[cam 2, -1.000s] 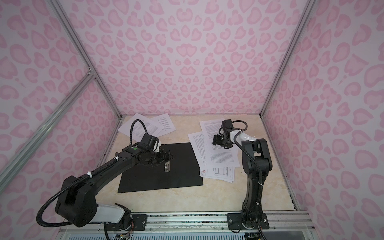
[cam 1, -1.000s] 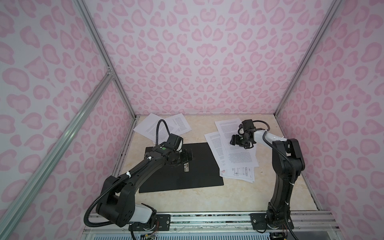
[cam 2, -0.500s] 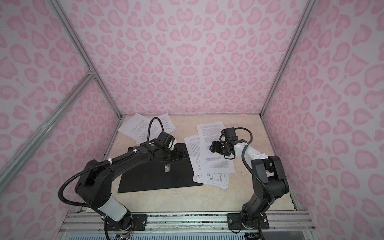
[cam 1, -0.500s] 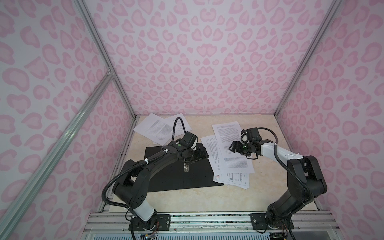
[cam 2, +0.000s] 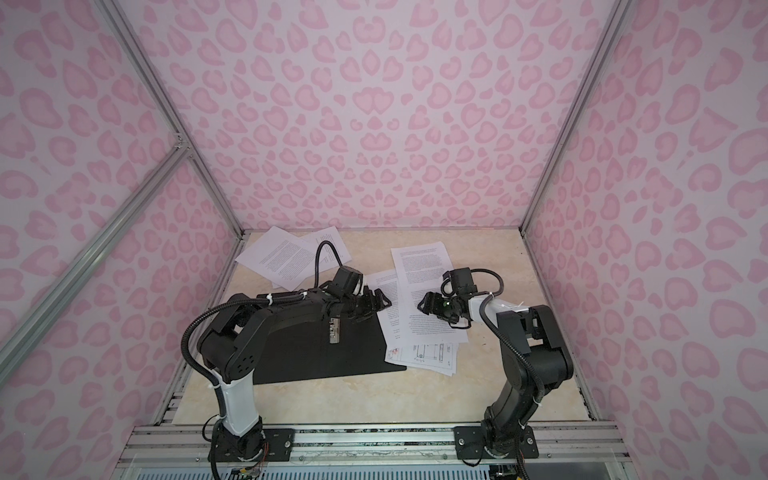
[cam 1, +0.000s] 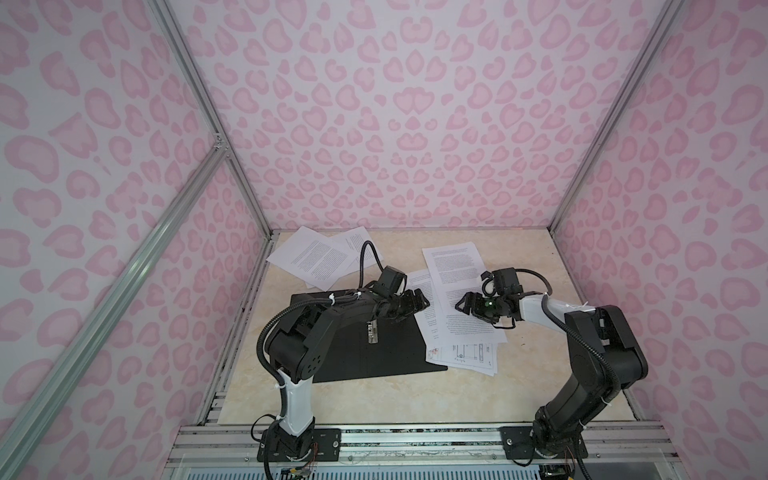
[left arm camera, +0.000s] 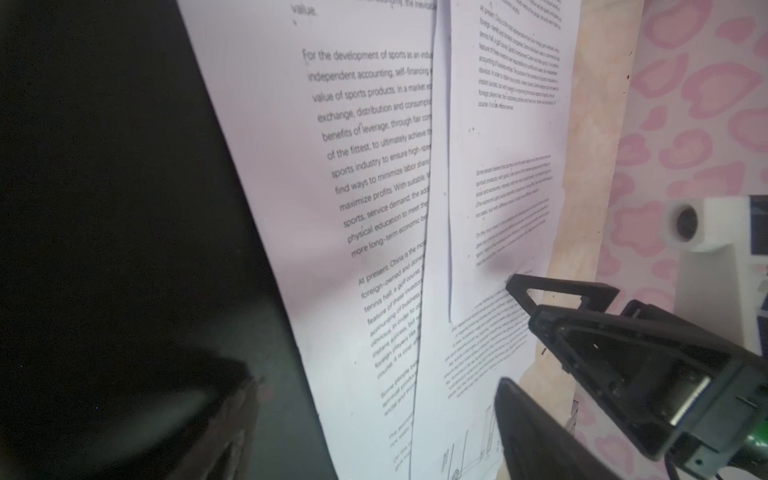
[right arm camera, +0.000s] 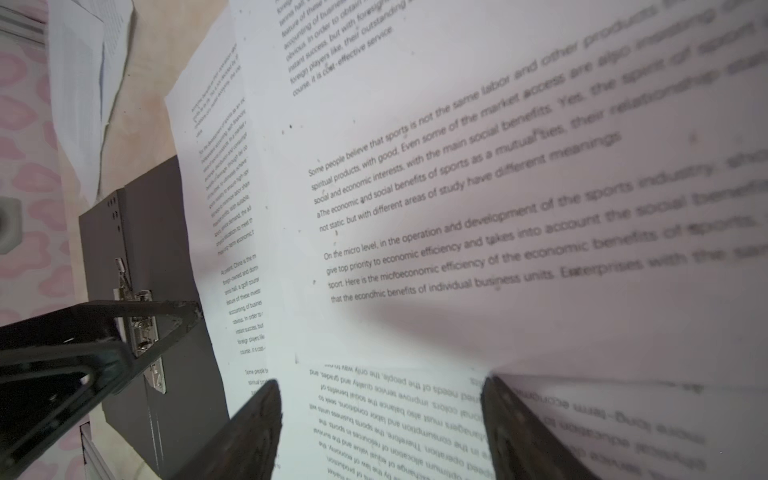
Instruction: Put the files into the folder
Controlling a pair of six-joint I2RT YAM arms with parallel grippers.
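Next, my left gripper grabs the file by its long edge nearest the clip [cam 1: 372, 332], which leaves the opposite edge for my right gripper.
The folder [cam 1: 353, 353] [cam 2: 316, 353] lies open and black side up, its metal clip [cam 1: 372, 332] [right arm camera: 141, 328] at the spine. A fanned pile of printed files [cam 1: 457, 291] [cam 2: 419, 291] [left arm camera: 374, 166] [right arm camera: 457, 187] lies against the folder's right edge, the drawing sheet [cam 1: 465, 355] lowest. My left gripper [cam 1: 419, 305] [cam 2: 380, 303] [left arm camera: 378, 380] hangs open over the folder's right edge and the pile's left side. My right gripper [cam 1: 463, 305] [cam 2: 424, 305] [right arm camera: 380, 382] faces it, open, low over the pile with nothing between its fingers.
More printed sheets [cam 1: 324, 259] [cam 2: 291, 262] lie at the back left corner, partly under the left arm's cable. Pink patterned walls close in three sides. A metal rail [cam 1: 415, 436] runs along the front, carrying both arm bases.
My left gripper moved right from above the clip to the folder's right edge. My right gripper came forward and left over the pile, and its arm folded lower. The top sheets shifted slightly.
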